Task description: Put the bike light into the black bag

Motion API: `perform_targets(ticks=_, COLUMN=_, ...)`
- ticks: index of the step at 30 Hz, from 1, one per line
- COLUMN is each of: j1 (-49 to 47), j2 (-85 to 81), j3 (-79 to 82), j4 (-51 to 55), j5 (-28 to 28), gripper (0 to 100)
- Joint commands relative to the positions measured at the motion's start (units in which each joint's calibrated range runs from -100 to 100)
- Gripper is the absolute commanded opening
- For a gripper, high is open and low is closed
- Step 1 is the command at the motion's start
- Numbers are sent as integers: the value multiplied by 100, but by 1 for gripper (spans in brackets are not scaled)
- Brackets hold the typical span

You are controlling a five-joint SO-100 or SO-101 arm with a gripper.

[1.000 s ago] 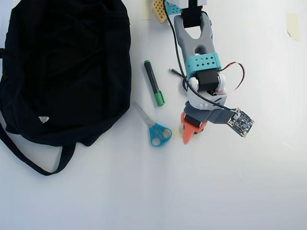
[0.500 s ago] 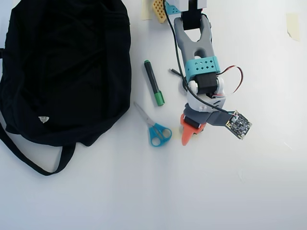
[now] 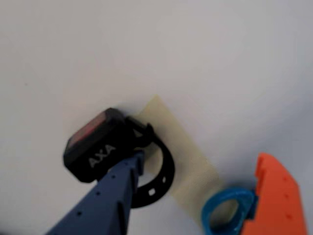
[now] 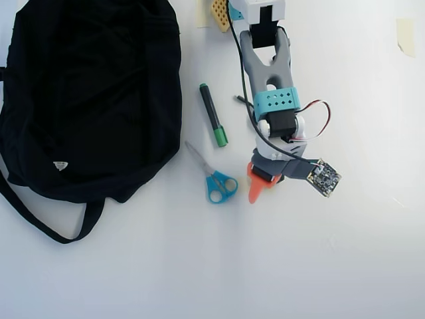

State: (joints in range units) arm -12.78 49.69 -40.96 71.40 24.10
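Note:
My gripper should grab the bike light by its loop strap (image 3: 168, 169) next, so it can go into the black bag.
The bike light (image 3: 98, 144), a small black block with a red lens, white AXA lettering and a round loop strap, lies on the white table in the wrist view. My gripper (image 3: 200, 161) stands open over it. The blue-grey finger (image 3: 110, 196) has its tip at the joint of body and strap, and the orange finger (image 3: 276, 196) is well off to the right. In the overhead view the arm hides the light, and only the orange finger (image 4: 255, 189) of the gripper (image 4: 260, 186) shows. The black bag (image 4: 86, 100) lies floppy at the far left, with a white triangular tag.
Blue-handled scissors (image 4: 214, 178) lie just left of the orange finger; one handle ring (image 3: 227, 215) shows in the wrist view. A black marker with a green cap (image 4: 213, 123) lies between bag and arm. A pale yellow tape patch (image 3: 181, 142) sits under the light's strap.
In the overhead view the wrist and its camera board have shifted a little to the left and down. Bag, marker and scissors have not moved.

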Motion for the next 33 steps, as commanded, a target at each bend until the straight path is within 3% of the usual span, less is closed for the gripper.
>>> perform_targets(ticks=1, j1=-1, j2=-73, j3=-127, j4=-26, j5=28, gripper=30)
perform_targets(ticks=28, j1=-1, j2=226, j3=-1, j4=345, j5=7, gripper=29)
perform_targets(ticks=33, j1=-30, j2=226, j3=-1, j4=525, j5=12, gripper=21)
